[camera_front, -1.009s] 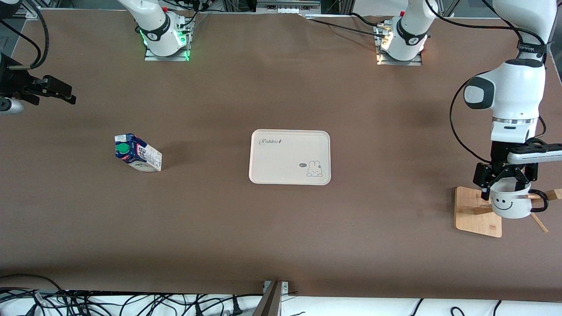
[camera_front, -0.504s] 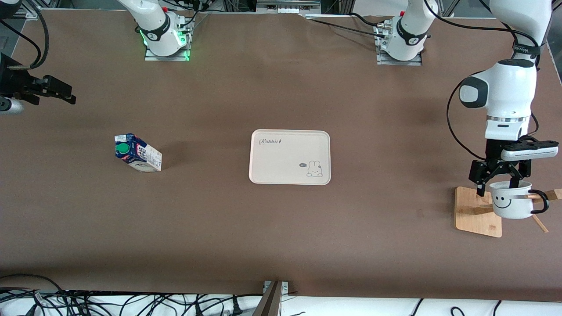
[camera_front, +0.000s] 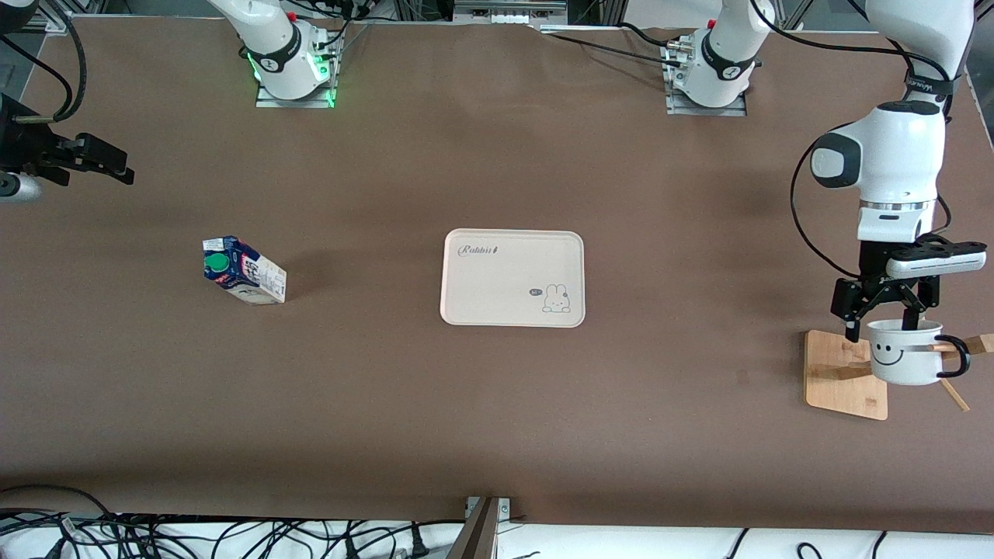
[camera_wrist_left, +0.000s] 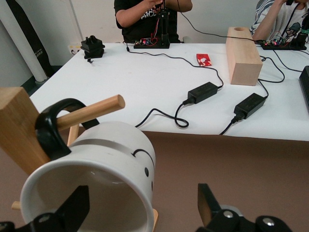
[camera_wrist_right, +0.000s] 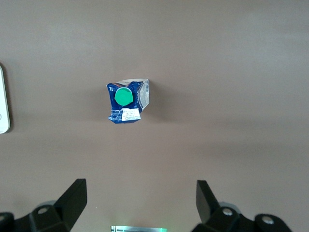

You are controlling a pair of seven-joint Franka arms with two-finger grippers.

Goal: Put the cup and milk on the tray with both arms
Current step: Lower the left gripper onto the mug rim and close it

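Observation:
The cup's rim is between my left gripper's fingers, with one finger inside the cup's opening (camera_wrist_left: pixel 114 210) and one outside. My left gripper should close now, as it would hold the cup.
The cup (camera_front: pixel 905 359), a white mug with a smiley face, hangs by its black handle on a peg of the bamboo rack (camera_front: pixel 842 376) at the left arm's end of the table. My left gripper (camera_front: pixel 881 326) is open at the cup's rim (camera_wrist_left: pixel 91 159). One finger (camera_wrist_left: pixel 77 205) shows inside the mouth, the other (camera_wrist_left: pixel 205 200) outside the wall. The milk (camera_front: pixel 243 271) stands toward the right arm's end, its green cap (camera_wrist_right: pixel 122 96) up. My right gripper (camera_front: pixel 120 167) waits open, high over that end (camera_wrist_right: pixel 140 203). The cream tray (camera_front: pixel 512 277) lies mid-table, bare.
The rack's wooden pegs (camera_wrist_left: pixel 89 111) stick out beside the cup's handle. Both arm bases (camera_front: pixel 291 66) stand along the table edge farthest from the front camera. Cables lie past the table edge nearest that camera.
The left arm has shifted a little, so its gripper now sits higher at the cup's rim. The cup, the milk and the right arm have not moved.

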